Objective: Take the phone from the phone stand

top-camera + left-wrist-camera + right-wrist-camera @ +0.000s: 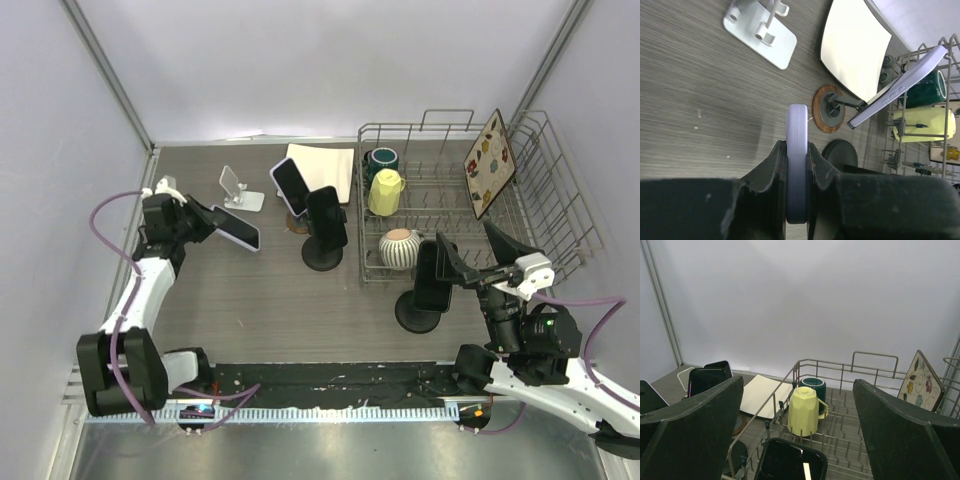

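Observation:
The lavender-edged phone hangs tilted above the table. My left gripper should keep holding it and lower it about 9 cm and move it about 4 cm outward before letting go, because the phone would drop onto the table if I opened now.
My left gripper [205, 222] is shut on a lavender-edged phone [236, 229] and holds it just in front of the empty white stand [241, 190]. In the left wrist view the phone [797, 130] stands edge-on between my fingers [776, 160], over the table. A second lavender phone [289, 186] leans on a wooden-base stand [828, 108]. A black phone [327, 216] sits on a black stand [322, 258]. Another black phone [432, 275] sits on a black stand [417, 316]. My right gripper [476, 252] is open just to the right of it, and the phone's top [790, 464] shows between my spread fingers [690, 425].
A wire dish rack [530, 205] at the back right holds a yellow mug [384, 191], a green mug [381, 160], a striped bowl [400, 247] and a flowered plate [489, 163]. A white board [325, 165] lies behind the stands. Walls close in left and right.

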